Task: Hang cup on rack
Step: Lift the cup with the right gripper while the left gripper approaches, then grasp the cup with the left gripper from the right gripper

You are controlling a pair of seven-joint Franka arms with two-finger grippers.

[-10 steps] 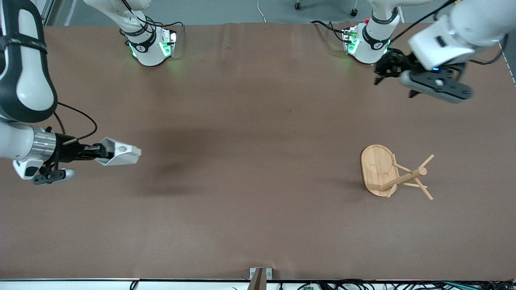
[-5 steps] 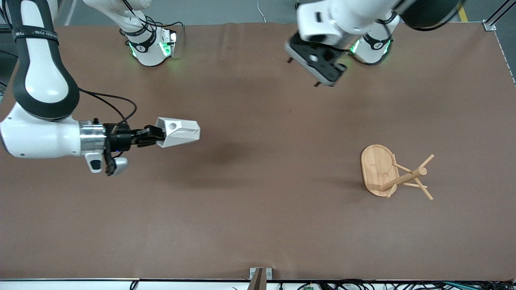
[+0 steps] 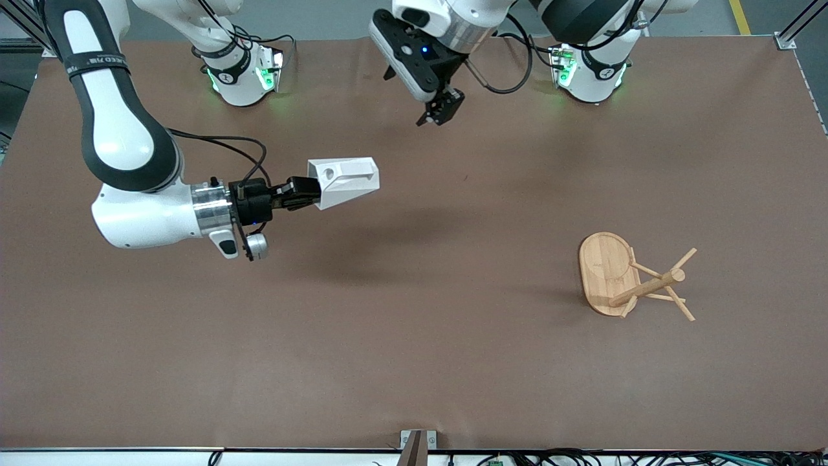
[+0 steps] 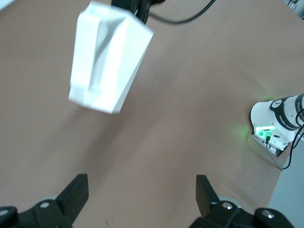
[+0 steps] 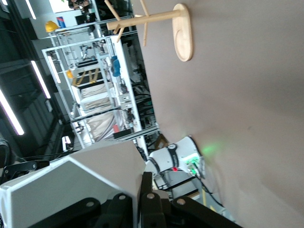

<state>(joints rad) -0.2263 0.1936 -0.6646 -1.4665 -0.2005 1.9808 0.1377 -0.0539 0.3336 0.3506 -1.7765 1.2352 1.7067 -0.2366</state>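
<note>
My right gripper is clamping the cup's side at its wide end, so my left gripper should next take hold of the cup by its free narrow end [image 3: 363, 176] [image 4: 97, 92].
My right gripper [image 3: 308, 192] is shut on the white faceted cup [image 3: 344, 180] and holds it sideways in the air over the table, between the right arm's end and the middle. In the right wrist view the fingers [image 5: 145, 187] clamp the cup's wall [image 5: 71, 185]. The bamboo rack [image 3: 607, 272] stands toward the left arm's end, its post and pegs [image 3: 653, 285] bare; it also shows in the right wrist view [image 5: 183, 33]. My left gripper [image 3: 440, 111] is open and empty, up in the air near the bases. Its wrist view shows the cup [image 4: 107, 57] past the gripper [image 4: 140, 194].
Brown table surface [image 3: 414, 336]. The right arm's base [image 3: 239, 77] and the left arm's base [image 3: 592, 71] stand along the edge farthest from the front camera. A small bracket [image 3: 417, 443] sits at the nearest edge.
My right gripper has carried the cup from the right arm's end toward the middle of the table. My left arm has swung from its own end toward the middle, by the bases.
</note>
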